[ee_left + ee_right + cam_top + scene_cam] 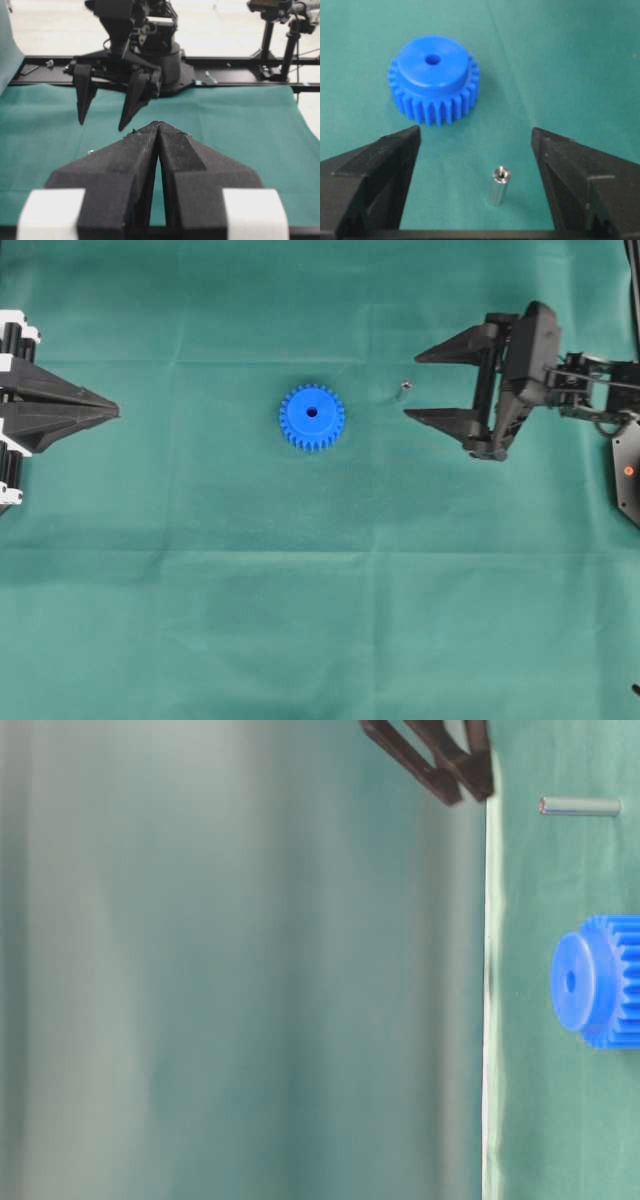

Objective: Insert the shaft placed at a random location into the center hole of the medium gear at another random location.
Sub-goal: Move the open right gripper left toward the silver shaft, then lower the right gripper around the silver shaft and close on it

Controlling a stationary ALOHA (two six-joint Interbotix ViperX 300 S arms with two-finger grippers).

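I should grab the silver-grey shaft by its upper end (406, 385) with my right gripper next. Then the shaft's lower end is free to go into the gear's center hole (312, 412).
The medium gear (312, 417) is bright blue and lies flat on the green cloth, hub up, with the center hole (312, 412) open. The shaft (403, 390) is a tiny silver pin standing upright to the gear's right. My right gripper (412, 386) is open, and the shaft stands below its fingertips without touching either. The right wrist view shows the shaft (499, 186) below the open gripper (475, 131), with the gear (434, 80) and hole (433, 60) beyond. My left gripper (117, 412) is shut and empty at the far left. In the left wrist view (158, 125) its fingers hide the gear.
Green cloth (320, 620) covers the table. The right arm's base (165, 65) and a black rail (240, 75) stand along the far edge in the left wrist view, with camera stands (267, 35) behind. The table-level view shows the gear (600, 982) and shaft (580, 807).
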